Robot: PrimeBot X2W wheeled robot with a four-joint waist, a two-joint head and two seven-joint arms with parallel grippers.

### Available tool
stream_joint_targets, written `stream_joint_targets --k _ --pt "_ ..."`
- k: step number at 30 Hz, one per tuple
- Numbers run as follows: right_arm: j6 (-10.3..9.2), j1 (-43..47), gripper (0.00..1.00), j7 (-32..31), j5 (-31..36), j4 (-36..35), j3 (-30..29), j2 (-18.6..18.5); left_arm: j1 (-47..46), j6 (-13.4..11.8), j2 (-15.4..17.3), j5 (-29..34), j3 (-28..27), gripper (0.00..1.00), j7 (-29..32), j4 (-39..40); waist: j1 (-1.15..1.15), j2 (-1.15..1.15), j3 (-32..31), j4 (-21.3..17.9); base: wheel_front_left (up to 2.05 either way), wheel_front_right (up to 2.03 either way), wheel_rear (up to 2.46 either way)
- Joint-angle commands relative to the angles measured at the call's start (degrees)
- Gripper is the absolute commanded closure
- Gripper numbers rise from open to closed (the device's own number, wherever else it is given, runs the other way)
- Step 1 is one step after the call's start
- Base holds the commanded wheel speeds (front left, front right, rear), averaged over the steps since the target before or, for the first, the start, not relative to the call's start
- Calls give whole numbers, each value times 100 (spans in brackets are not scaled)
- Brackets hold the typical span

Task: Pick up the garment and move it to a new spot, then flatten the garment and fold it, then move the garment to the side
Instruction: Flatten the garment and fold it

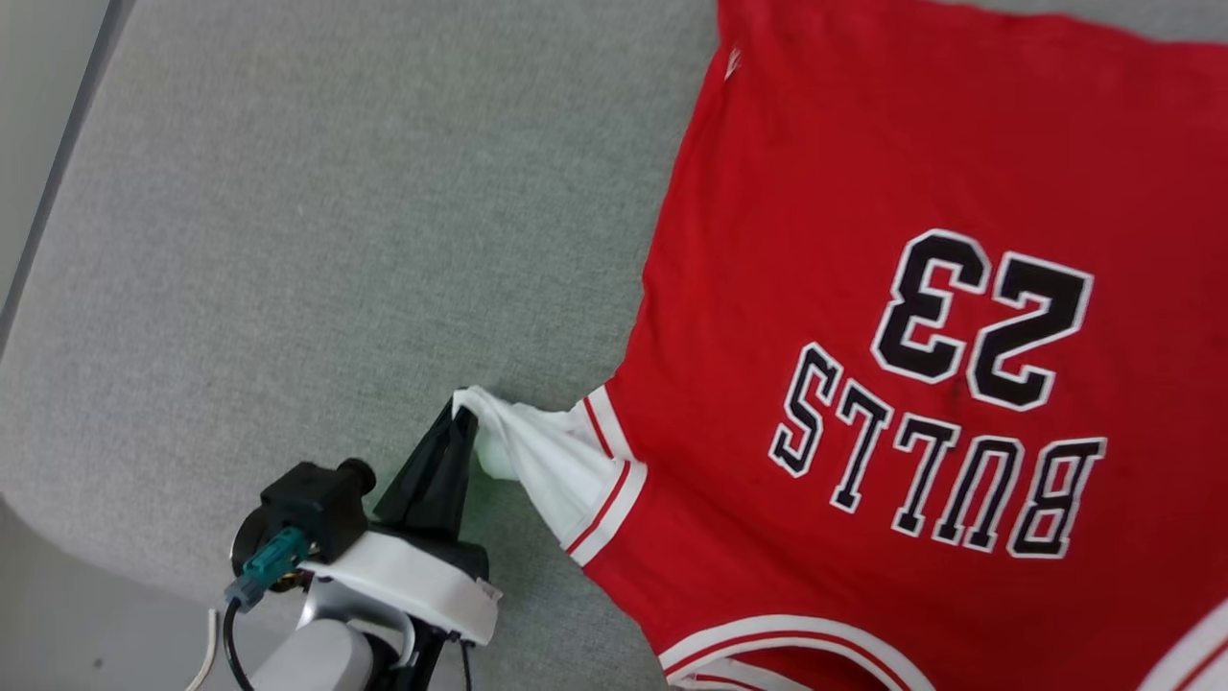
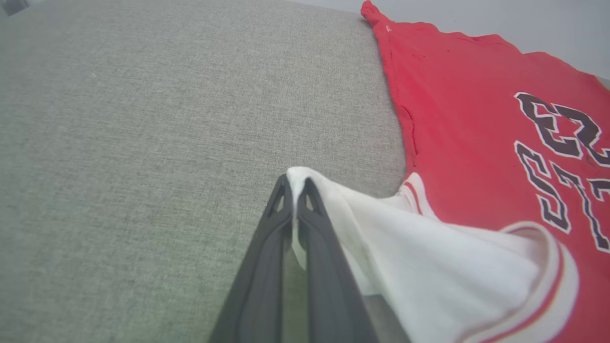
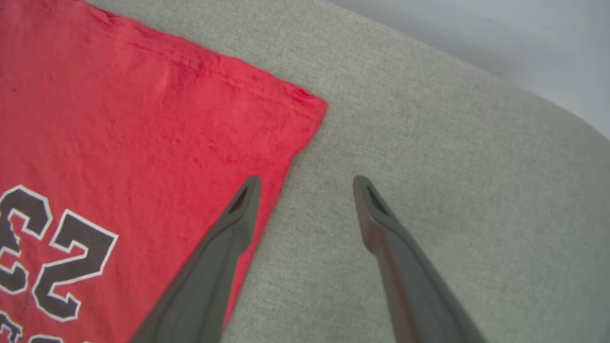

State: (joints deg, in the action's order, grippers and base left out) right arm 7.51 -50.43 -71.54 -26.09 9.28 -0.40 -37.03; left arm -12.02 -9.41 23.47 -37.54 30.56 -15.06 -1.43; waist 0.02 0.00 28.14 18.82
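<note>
I should next grab the red jersey with my right gripper by its hem corner, where the hem is free.
The garment, a red jersey shirt with dark white-outlined "23" and "BULLS" lettering, lies spread flat on the grey cushion surface, neckline toward me. Its white sleeve is pulled out sideways to a point. My left gripper is shut on the tip of that sleeve, and the left wrist view shows the white cloth pinched between the two dark fingers of the left gripper. My right gripper stands open above the garment's side edge, near its hem corner, with nothing between its fingers.
The grey cushion stretches wide to the left of the garment. Its left edge meets a pale floor strip. In the right wrist view the cushion's rounded far edge borders a pale grey wall or floor.
</note>
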Motion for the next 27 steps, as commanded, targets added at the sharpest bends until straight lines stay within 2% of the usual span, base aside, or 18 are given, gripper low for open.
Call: stream_joint_targets --k 1,5,6,12,13,14,19,21,23,27 --pt "-4 -112 0 -50 79 35 37 1 -99 53 -66 61 -56 100 -16 -6 -2 0 376 282 0 0 0" --pt "-4 -364 0 -205 339 290 46 162 -196 237 -298 247 -215 100 -16 -64 -2 0 664 370 0 0 0" --pt "-4 -248 0 -317 489 454 155 106 -262 374 -451 377 -303 100 -16 -135 -2 0 816 441 0 0 0" --pt "-3 274 0 -383 406 725 271 30 -278 578 -695 580 -492 100 -14 -271 -2 0 951 489 0 0 0" --pt "-3 302 80 -344 442 720 285 -16 -273 615 -729 611 -524 100 -13 -285 -2 0 958 484 0 0 0" --pt "-4 314 100 -301 456 726 296 -57 -271 637 -759 646 -551 100 -11 -298 -2 0 957 479 0 0 0" --pt "-4 135 100 65 453 616 312 -64 -166 727 -864 773 -682 100 -10 -392 -2 0 785 376 0 0 0" --pt "-4 29 100 282 320 596 232 99 -95 733 -874 814 -736 100 -10 -446 -2 0 646 306 0 0 0" --pt "-3 -39 100 490 244 556 229 221 -28 725 -907 830 -807 100 -11 -432 -2 0 473 214 0 0 0" --pt "-4 52 100 890 81 529 339 183 176 645 -906 886 -885 100 -14 -401 -2 0 46 46 0 0 0"
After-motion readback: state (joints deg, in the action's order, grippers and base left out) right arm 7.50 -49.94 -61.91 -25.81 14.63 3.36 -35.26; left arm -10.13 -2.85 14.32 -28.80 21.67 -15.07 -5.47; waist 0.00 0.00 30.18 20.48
